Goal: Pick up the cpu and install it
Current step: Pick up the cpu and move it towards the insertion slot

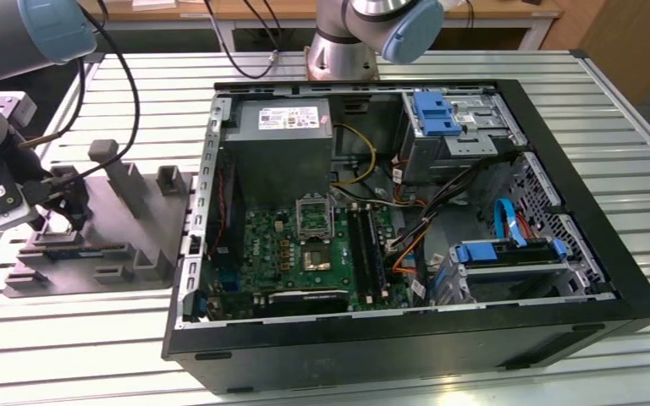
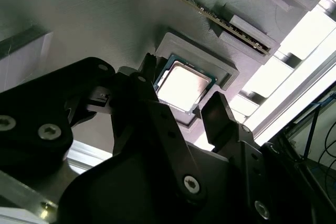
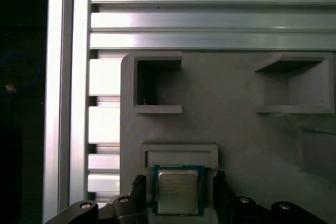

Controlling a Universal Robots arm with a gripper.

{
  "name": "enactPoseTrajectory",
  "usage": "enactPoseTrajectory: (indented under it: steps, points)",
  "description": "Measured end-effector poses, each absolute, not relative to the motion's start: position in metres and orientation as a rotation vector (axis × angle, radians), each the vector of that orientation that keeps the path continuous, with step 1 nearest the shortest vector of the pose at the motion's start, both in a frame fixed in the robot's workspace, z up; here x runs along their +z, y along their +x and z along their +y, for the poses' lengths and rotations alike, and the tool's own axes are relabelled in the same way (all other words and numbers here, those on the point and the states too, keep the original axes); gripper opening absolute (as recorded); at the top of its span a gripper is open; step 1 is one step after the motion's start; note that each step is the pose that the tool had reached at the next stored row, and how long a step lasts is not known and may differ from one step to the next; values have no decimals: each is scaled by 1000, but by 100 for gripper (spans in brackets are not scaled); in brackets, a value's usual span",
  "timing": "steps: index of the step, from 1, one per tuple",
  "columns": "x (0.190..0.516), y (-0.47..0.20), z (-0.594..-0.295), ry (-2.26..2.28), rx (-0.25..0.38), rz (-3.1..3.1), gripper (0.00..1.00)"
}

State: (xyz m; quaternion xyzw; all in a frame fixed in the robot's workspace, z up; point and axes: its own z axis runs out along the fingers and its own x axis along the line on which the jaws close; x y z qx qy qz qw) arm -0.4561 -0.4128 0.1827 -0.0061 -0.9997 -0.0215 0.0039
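Observation:
The holder's raised side [image 3: 179, 156] stands just beyond one end of the cpu [image 3: 178, 191], and leaves the cpu's left and right edges free. My gripper should grab the cpu by its two exposed side edges next.
The cpu [image 3: 178, 191] is a small square chip with a pale metal top. It lies flat in a shallow recess of the grey moulded holder [image 1: 122, 233], which stands at the exterior view's left, beside the computer case. My gripper [image 1: 60, 211] hangs low over that holder. In both wrist views its black fingers [image 3: 137, 186] stand one on each side of the cpu [image 2: 184, 85], with small gaps between them and the chip's edges. The gripper [image 2: 181, 90] is open and holds nothing. On the green board inside the case, the socket [image 1: 316, 255] lies with its metal lid raised.
The open black computer case [image 1: 596, 279] fills the middle and the exterior view's right, with a power supply [image 1: 280, 144], cables and blue drive brackets inside. The holder has upright posts [image 1: 108, 156] and a memory stick [image 2: 210, 17] in a slot. My arm's base [image 1: 342, 51] stands behind the case.

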Motion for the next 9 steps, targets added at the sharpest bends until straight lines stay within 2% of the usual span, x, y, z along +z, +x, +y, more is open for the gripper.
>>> enactPoseTrajectory:
  steps: [6,7,9]
  points:
    - [182,-456,-413,-18,-67,-3133,60]
    - [182,-456,-413,-18,-67,-3133,53]
    - [182,-456,-413,-18,-67,-3133,53]
